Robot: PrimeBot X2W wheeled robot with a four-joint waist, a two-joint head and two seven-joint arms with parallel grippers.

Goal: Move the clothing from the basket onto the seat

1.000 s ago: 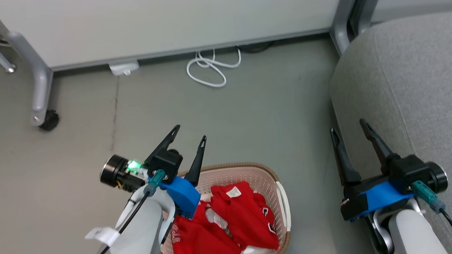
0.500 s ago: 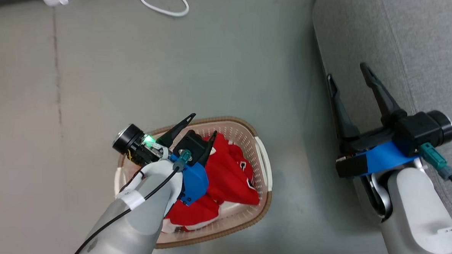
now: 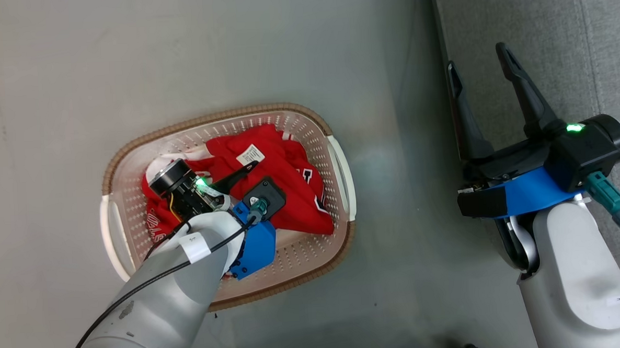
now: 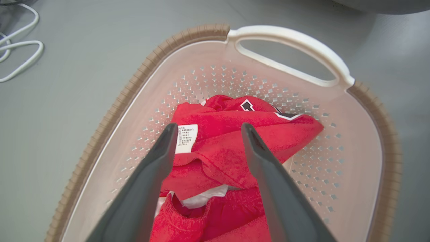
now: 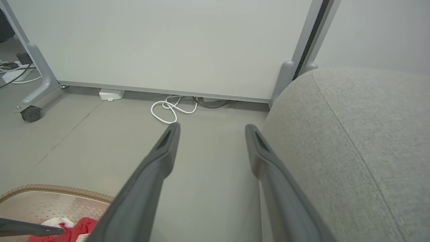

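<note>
The garment lies slack and crumpled in the basket, so the robot's left gripper needs to grab the raised fold beside the white tag of the red garment next.
The basket stands on the grey floor, cream with a brown rim. Red clothing with a white tag lies crumpled inside it. My left gripper reaches down into the basket, open. In the left wrist view its fingers straddle a red fold, holding nothing. My right gripper hangs open and empty at the left edge of the grey seat. The right wrist view has that gripper over bare floor, the seat to its right and the basket rim at lower left.
A white cable lies coiled on the floor by a pale panel on grey legs, one with a caster. Bare grey floor separates the basket from the seat.
The head camera has tilted down, bringing the basket to mid-view. My left gripper has dropped from above the basket rim into the basket, over the clothing. My right gripper stays open beside the seat.
</note>
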